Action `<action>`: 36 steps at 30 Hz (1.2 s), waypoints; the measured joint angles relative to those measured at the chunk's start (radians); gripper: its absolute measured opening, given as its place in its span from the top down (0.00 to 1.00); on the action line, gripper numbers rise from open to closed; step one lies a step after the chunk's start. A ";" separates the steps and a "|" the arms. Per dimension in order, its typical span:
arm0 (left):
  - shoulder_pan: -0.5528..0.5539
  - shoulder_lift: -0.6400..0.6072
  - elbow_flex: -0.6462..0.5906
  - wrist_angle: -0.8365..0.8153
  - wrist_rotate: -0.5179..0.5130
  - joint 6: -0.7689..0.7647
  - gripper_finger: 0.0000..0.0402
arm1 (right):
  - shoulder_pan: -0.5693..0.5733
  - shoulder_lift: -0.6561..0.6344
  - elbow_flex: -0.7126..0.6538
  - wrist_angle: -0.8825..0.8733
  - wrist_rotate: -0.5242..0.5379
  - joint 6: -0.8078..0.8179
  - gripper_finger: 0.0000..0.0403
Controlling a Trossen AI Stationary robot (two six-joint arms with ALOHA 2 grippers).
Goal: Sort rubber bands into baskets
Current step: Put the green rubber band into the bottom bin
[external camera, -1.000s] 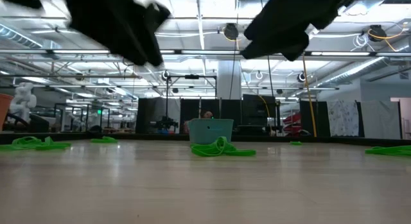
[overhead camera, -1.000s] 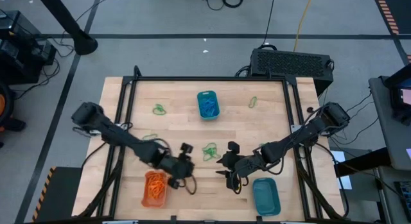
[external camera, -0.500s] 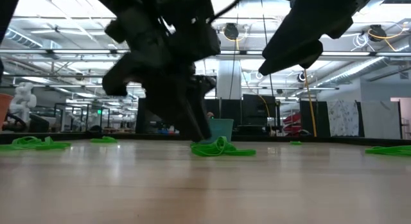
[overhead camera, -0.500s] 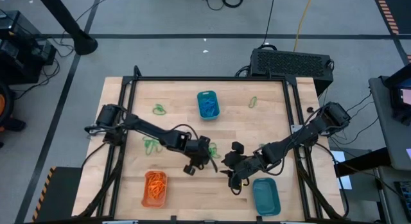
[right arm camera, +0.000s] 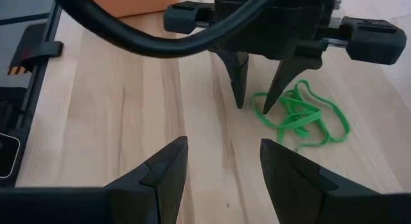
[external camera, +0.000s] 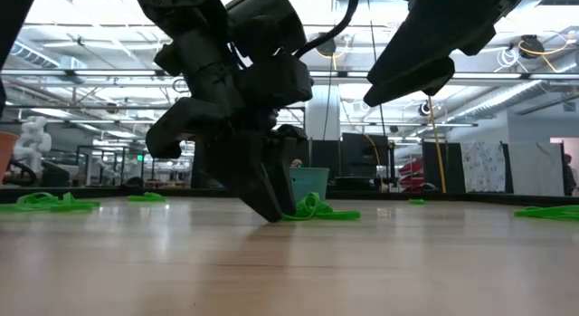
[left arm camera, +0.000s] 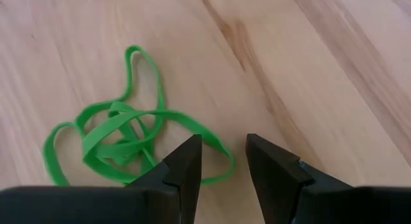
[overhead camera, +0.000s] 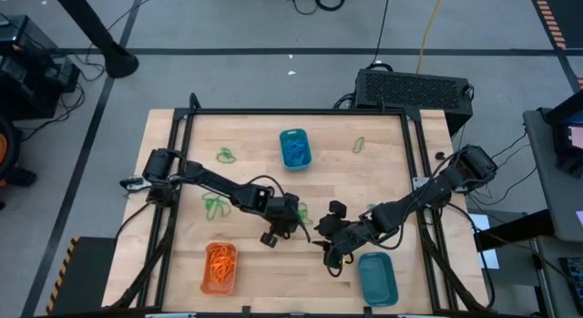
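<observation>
The green rubber band belongs in the teal basket. I will grab it next by its outer loop with my left gripper, then sort it into that basket.
A tangle of green rubber bands (left arm camera: 115, 137) lies flat on the wooden table near its middle, also seen in the right wrist view (right arm camera: 302, 118) and the low view (external camera: 317, 209). My left gripper (left arm camera: 223, 156) is open, pointing steeply down with its tips low at the pile's edge (right arm camera: 254, 103). One outer loop (left arm camera: 221, 153) reaches into the gap between its fingers. My right gripper (right arm camera: 221, 160) hangs open above the table just right of the pile (overhead camera: 325, 229). The orange basket (overhead camera: 219, 268) holds orange bands, the blue basket (overhead camera: 293, 148) holds blue ones, and the teal basket (overhead camera: 376, 278) stands at the near right. My left gripper comes at the green pile from above at a slant. One fingertip (right arm camera: 270, 107) stands at the pile's outer loop (right arm camera: 262, 108). I cannot tell whether it touches the band. The bands lie slack on the table.
More green bands lie at the far left (overhead camera: 225, 155), the far right (overhead camera: 359, 145) and the left (overhead camera: 214, 204). A black frame (overhead camera: 291, 111) runs along the table's edges. The two grippers are close together near the table's middle.
My left gripper has swung from beside the orange basket toward the table's right and far side, and has come down to the green pile in the middle. Most of the move came early. The pile has stayed where it lay.
</observation>
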 joint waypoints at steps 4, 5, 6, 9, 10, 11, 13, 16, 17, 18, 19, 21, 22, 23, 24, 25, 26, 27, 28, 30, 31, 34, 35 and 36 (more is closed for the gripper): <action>0.015 0.000 0.002 -0.027 0.009 -0.006 0.73 | 0.000 0.000 0.000 0.002 0.000 0.000 0.54; 0.019 0.000 0.002 -0.032 0.011 -0.016 0.76 | 0.000 0.000 0.000 0.003 0.000 0.000 0.54; 0.024 0.000 0.002 -0.036 0.012 -0.022 0.79 | 0.000 0.000 0.000 0.007 0.000 0.000 0.54; 0.027 0.000 0.002 -0.040 0.011 -0.024 0.91 | 0.000 0.000 0.000 0.009 0.000 0.000 0.54; 0.027 0.000 0.002 -0.040 0.008 -0.024 0.95 | 0.000 0.000 0.000 0.010 0.000 0.000 0.54; 0.027 0.000 0.002 -0.039 0.006 -0.024 0.97 | 0.000 0.000 0.000 0.012 0.000 0.000 0.54; 0.028 -0.001 0.002 -0.038 0.004 -0.024 0.98 | 0.000 0.000 0.000 0.017 0.000 0.000 0.54; 0.025 -0.013 0.000 -0.041 0.004 -0.024 0.98 | 0.000 0.000 0.000 0.017 0.000 0.000 0.54; 0.022 -0.023 -0.002 -0.050 0.003 -0.025 0.99 | 0.000 0.000 0.000 0.016 0.000 0.000 0.54; 0.017 -0.036 -0.004 -0.062 0.000 -0.025 0.99 | 0.000 0.000 0.000 0.016 0.000 0.000 0.54; 0.013 -0.054 -0.005 -0.067 -0.003 -0.026 0.99 | 0.000 0.000 0.000 0.016 0.000 0.000 0.54; 0.001 -0.099 -0.004 -0.064 -0.028 -0.026 0.99 | 0.000 0.000 0.000 0.016 0.000 0.000 0.54; -0.005 -0.128 -0.004 -0.064 -0.038 -0.026 0.99 | 0.000 0.000 0.000 0.016 0.000 0.000 0.54; -0.012 -0.156 -0.004 -0.069 -0.051 -0.027 0.99 | 0.000 0.000 0.000 0.016 0.000 0.000 0.54; -0.016 -0.183 -0.004 -0.073 -0.054 -0.027 0.99 | 0.000 0.000 0.000 0.016 0.000 0.000 0.54; -0.022 -0.212 -0.004 -0.077 -0.058 -0.027 0.99 | 0.000 0.000 0.000 0.016 0.000 0.000 0.54; -0.028 -0.245 -0.004 -0.094 -0.060 -0.027 0.99 | 0.000 0.000 0.000 0.016 0.000 0.000 0.54; -0.033 -0.279 -0.004 -0.112 -0.060 -0.028 0.99 | 0.000 0.000 0.000 0.015 -0.001 0.000 0.54; -0.039 -0.312 -0.003 -0.126 -0.062 -0.036 0.99 | 0.000 0.000 0.000 0.015 -0.001 0.000 0.54; -0.053 -0.380 -0.002 -0.177 -0.064 -0.061 0.99 | 0.000 0.000 0.000 0.015 -0.001 0.000 0.54; -0.061 -0.410 -0.002 -0.201 -0.065 -0.077 0.99 | 0.000 0.000 0.000 0.014 -0.001 0.000 0.54; -0.091 -0.497 -0.002 -0.260 -0.065 -0.115 0.99 | 0.000 0.000 0.000 0.014 -0.002 -0.002 0.54; -0.103 -0.523 -0.002 -0.277 -0.071 -0.129 0.99 | 0.000 0.000 0.000 0.014 -0.002 -0.003 0.54; -0.115 -0.545 -0.002 -0.292 -0.077 -0.140 1.00 | 0.000 0.000 0.000 0.014 -0.002 -0.003 0.54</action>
